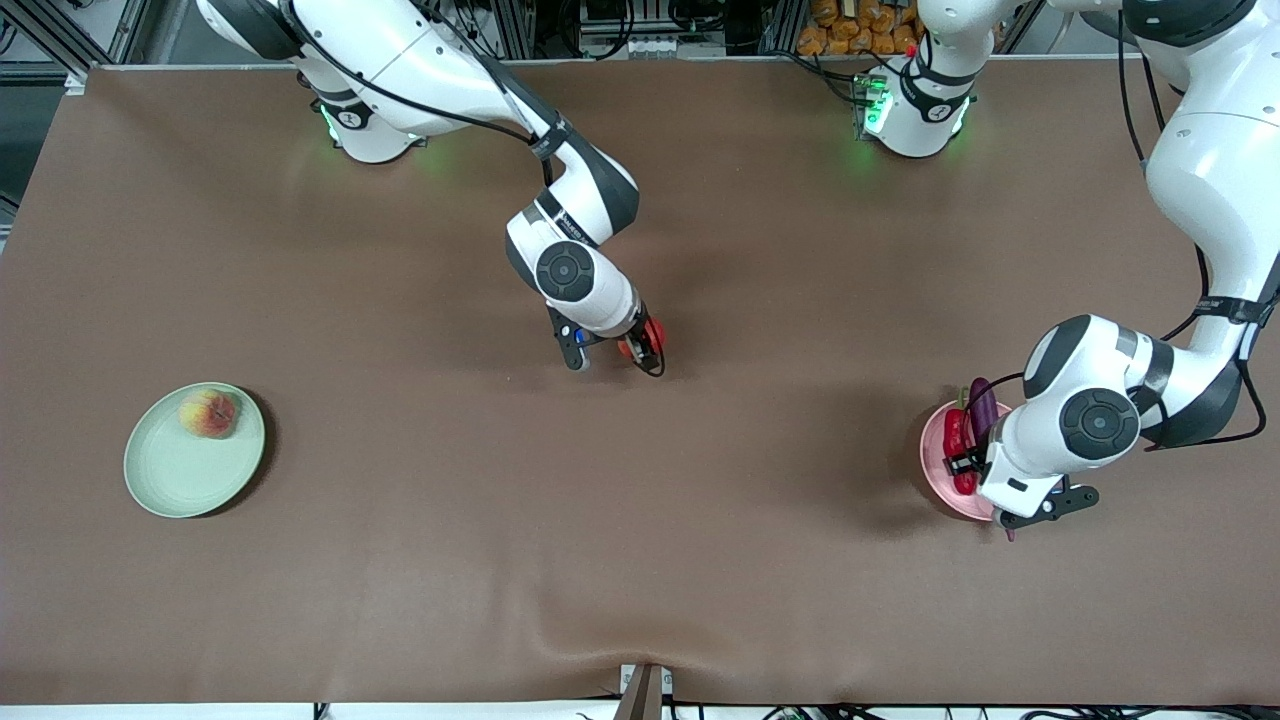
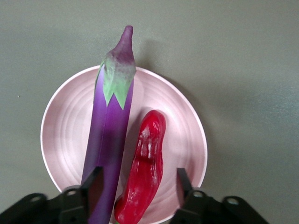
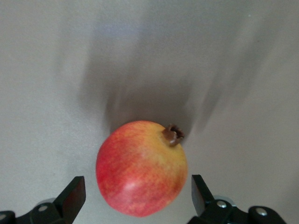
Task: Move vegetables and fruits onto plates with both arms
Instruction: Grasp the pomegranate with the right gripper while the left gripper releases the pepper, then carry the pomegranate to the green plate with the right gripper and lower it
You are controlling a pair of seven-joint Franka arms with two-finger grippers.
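My right gripper needs to close: both fingertips are low on either side of the red fruit in the right wrist view.
My left gripper [image 1: 972, 468] hangs open over the pale pink plate [image 1: 935, 455] at the left arm's end of the table. The purple eggplant [image 2: 110, 140] and the red chili pepper [image 2: 145, 168] lie side by side on that plate [image 2: 184, 130]. The open jaws [image 2: 138, 186] straddle the chili's stem end and touch neither vegetable. My right gripper [image 1: 640, 352] is low over the table's middle. It is open, with one finger on each side of the red fruit with yellowish patches [image 3: 141, 168], apart from it. The peach [image 1: 209, 412] lies on the pale green plate [image 1: 180, 470].
A post with a bracket stands at the table's edge nearest the front camera [image 1: 640, 650]. Both arm bases [image 1: 915, 110] stand along the table's edge farthest from that camera.
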